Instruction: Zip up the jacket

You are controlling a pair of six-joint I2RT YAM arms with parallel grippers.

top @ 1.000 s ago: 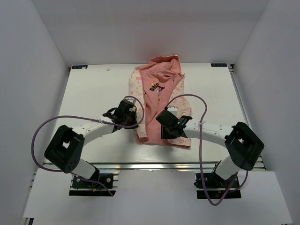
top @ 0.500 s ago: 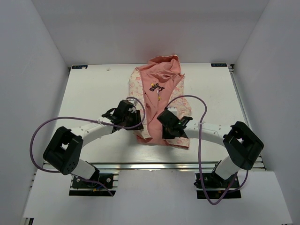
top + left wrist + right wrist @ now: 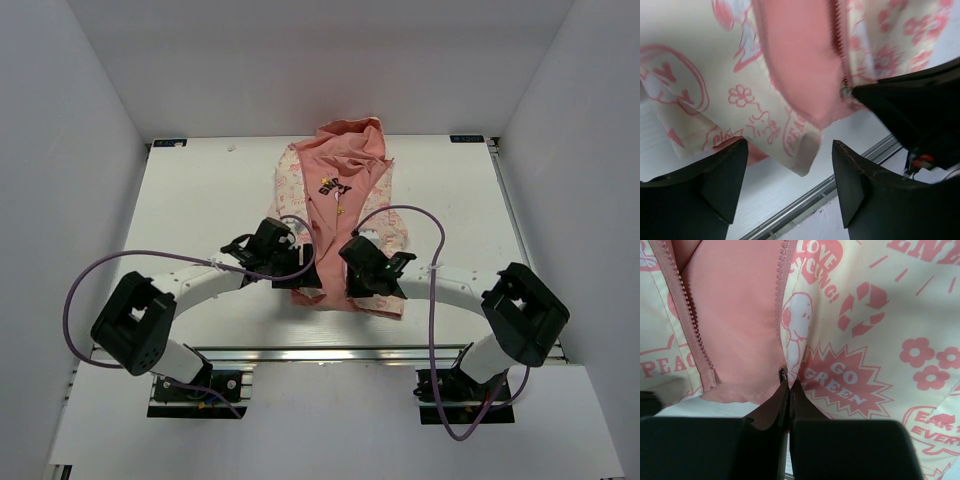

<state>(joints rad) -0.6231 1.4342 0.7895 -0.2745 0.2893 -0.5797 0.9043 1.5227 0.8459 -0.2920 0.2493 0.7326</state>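
The jacket's zipper-edge corner is still beyond the reach of my left gripper's fingers, so my left gripper needs to move down about 3 cm first, then close on the corner.
The jacket (image 3: 340,190) lies open on the white table, hood at the far end, with its salmon lining showing between cream printed fronts. My left gripper (image 3: 300,263) stands open over the bottom corner of the left front (image 3: 800,145), and that hem lies below the spread fingers without being pinched. My right gripper (image 3: 358,278) is shut on the bottom of the right front edge (image 3: 805,347), right by the metal zipper slider (image 3: 783,374). The left row of zipper teeth (image 3: 687,325) lies apart from the right row. In the left wrist view the slider (image 3: 845,91) sits at the right gripper's tip.
The aluminium rail (image 3: 330,352) runs along the table's near edge, just beyond the jacket hem. Purple cables (image 3: 110,270) loop beside both arms. White walls enclose the table (image 3: 200,200) on three sides.
My left gripper has opened, let go of the left hem and shifted right and nearer. My right gripper has shut on the right front edge by the slider.
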